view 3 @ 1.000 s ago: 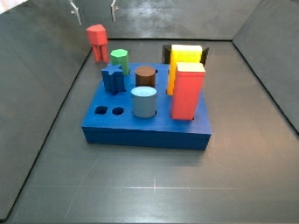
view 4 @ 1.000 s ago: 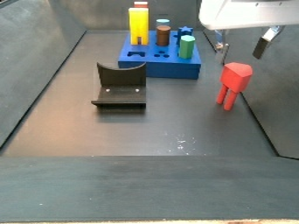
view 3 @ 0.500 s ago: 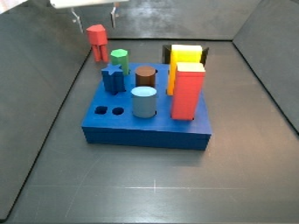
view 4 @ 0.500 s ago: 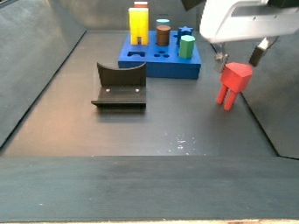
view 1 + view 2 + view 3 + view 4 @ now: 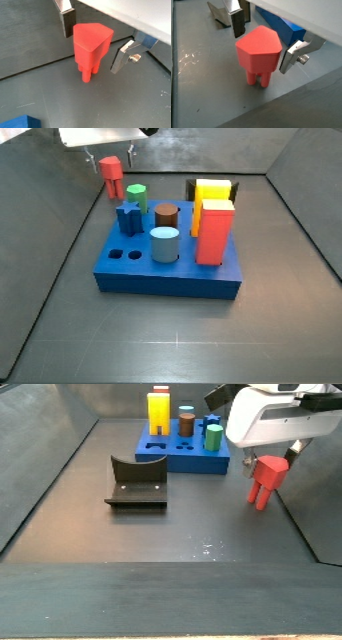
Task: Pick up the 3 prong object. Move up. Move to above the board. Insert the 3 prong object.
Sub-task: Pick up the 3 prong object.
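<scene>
I will next grip the 3 prong object by its wide head (image 5: 111, 168). Then the object's prongs stay free to go into the board (image 5: 171, 268).
The 3 prong object (image 5: 91, 47) is a small red-orange peg with a wide head, standing upright on its prongs on the grey floor; it also shows in the other wrist view (image 5: 259, 55) and in both side views (image 5: 111, 173) (image 5: 269, 479). My gripper (image 5: 94, 41) is open, its fingers on either side of the peg's head with gaps, not touching; it shows likewise in a wrist view (image 5: 262, 40). Its body sits above the peg in both side views (image 5: 99, 138) (image 5: 274, 419). The board (image 5: 171, 268) is the blue block holding several pegs; it also shows in a side view (image 5: 183, 456).
On the board stand a tall red-orange block (image 5: 214, 233), a yellow block (image 5: 210, 194), brown (image 5: 164, 216) and light blue (image 5: 163, 244) cylinders, a green (image 5: 136, 194) hexagonal peg and a blue star peg (image 5: 127, 218). The fixture (image 5: 136, 482) stands on the floor. Bin walls surround.
My gripper has come down over the 3 prong object, so its fingers now flank the peg's head. The peg has not moved.
</scene>
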Controlling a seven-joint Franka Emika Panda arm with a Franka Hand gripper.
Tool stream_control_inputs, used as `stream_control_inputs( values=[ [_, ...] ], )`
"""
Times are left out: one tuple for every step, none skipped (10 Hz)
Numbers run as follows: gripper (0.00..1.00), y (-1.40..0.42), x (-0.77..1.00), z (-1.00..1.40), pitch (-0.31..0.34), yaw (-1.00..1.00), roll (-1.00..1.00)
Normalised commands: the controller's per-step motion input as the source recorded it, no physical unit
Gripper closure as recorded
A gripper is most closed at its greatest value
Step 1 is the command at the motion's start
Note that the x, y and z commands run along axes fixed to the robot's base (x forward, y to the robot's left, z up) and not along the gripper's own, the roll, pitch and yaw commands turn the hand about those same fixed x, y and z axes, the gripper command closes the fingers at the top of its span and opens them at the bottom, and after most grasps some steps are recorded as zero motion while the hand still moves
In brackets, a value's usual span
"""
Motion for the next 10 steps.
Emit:
stream_control_inputs(
  values=[
    [0.0,0.04,0.0,-0.02,0.0,0.0,0.0],
    [0.0,0.0,-0.05,0.0,0.0,0.0,0.0],
    [0.0,0.0,0.0,0.0,0.0,0.0,0.0],
    [1.0,0.0,0.0,0.0,0.0,0.0,0.0],
    [1.0,0.0,0.0,0.0,0.0,0.0,0.0],
    [1.0,0.0,0.0,0.0,0.0,0.0,0.0],
    [1.0,0.0,0.0,0.0,0.0,0.0,0.0],
    [1.0,0.0,0.0,0.0,0.0,0.0,0.0],
    [1.0,0.0,0.0,0.0,0.0,0.0,0.0],
    [1.0,0.0,0.0,0.0,0.0,0.0,0.0]
  ],
)
